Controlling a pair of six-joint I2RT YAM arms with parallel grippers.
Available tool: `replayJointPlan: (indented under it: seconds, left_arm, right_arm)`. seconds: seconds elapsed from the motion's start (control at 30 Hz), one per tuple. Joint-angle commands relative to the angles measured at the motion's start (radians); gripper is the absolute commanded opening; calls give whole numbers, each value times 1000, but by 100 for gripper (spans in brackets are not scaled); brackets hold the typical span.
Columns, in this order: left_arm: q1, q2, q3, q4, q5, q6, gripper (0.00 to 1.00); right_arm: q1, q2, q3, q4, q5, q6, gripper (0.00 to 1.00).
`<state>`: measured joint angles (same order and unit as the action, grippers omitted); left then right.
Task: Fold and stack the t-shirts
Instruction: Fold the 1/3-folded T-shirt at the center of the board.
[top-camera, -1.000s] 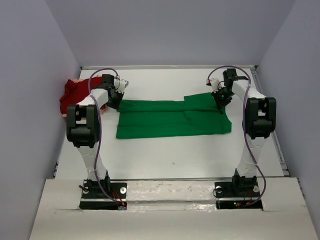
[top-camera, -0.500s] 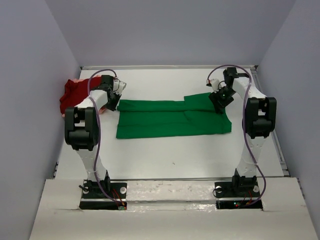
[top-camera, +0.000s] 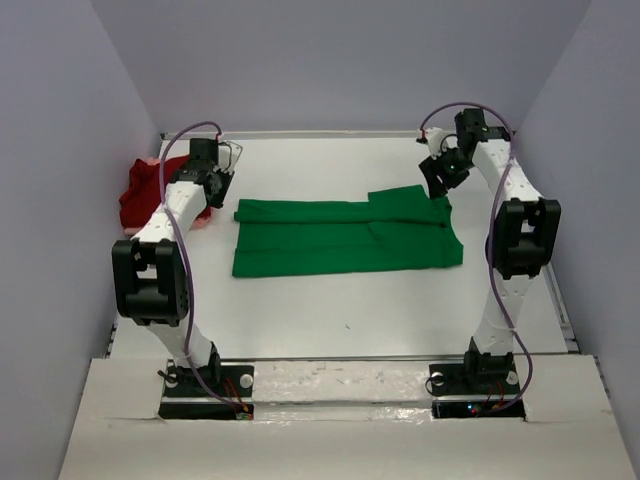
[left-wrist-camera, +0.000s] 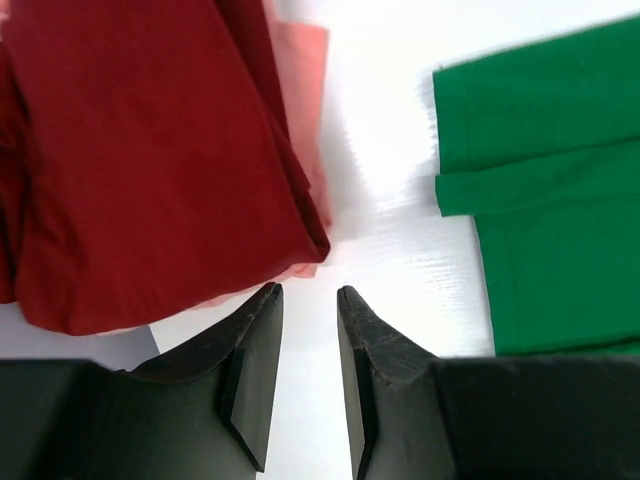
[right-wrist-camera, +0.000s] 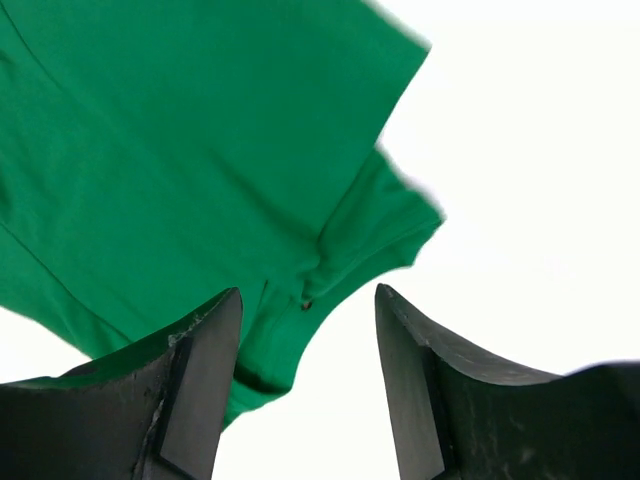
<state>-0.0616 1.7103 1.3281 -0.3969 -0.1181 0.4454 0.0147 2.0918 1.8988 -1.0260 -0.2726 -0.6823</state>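
Observation:
The sleeve of the green t-shirt (top-camera: 345, 235) needs to be folded back over the t-shirt's body next, so my right gripper should grip it by the sleeve's far edge (top-camera: 414, 189).
A bright green t-shirt (top-camera: 345, 235) lies flat on the white table (top-camera: 330, 320), folded into a long band. A dark red t-shirt (top-camera: 140, 190) is bunched at the far left, with a pale pink t-shirt (left-wrist-camera: 303, 80) showing under its edge. My left gripper (top-camera: 220, 185) hovers over the bare strip between the red shirt (left-wrist-camera: 150, 170) and the green shirt (left-wrist-camera: 550, 200). The left gripper (left-wrist-camera: 308, 292) is open by a narrow gap and holds nothing. My right gripper (top-camera: 438, 183) hangs above the green shirt's far right sleeve (right-wrist-camera: 380, 235). The right gripper (right-wrist-camera: 308, 290) is open and empty.
Pale walls close in the table on the left, right and back. The red and pink pile sits against the left wall. Both arm bases stand at the near edge.
Both grippers have opened and let go of the green shirt's far corners, then lifted off. The left one moved back towards the red shirt. The green shirt stays flat.

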Motion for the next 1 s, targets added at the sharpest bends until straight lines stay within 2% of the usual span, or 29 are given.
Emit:
replayJointPlan:
  seconds: [0.0, 0.23, 0.43, 0.6, 0.97]
  left_arm:
    - [5, -98, 5, 61, 0, -43, 41]
    - [9, -91, -41, 105, -46, -71, 42]
    - [19, -83, -79, 142, -71, -89, 42]
    - [22, -89, -110, 158, -94, -86, 42]
    - [25, -106, -130, 161, -91, -82, 43]
  right_arm:
    - [4, -33, 103, 98, -126, 53, 60]
    - [22, 215, 292, 104, -266, 141, 54]
    - [63, 367, 437, 99, -264, 144, 54]
    - [83, 428, 522, 118, -254, 147, 54]
    - [123, 441, 488, 147, -203, 118, 55]
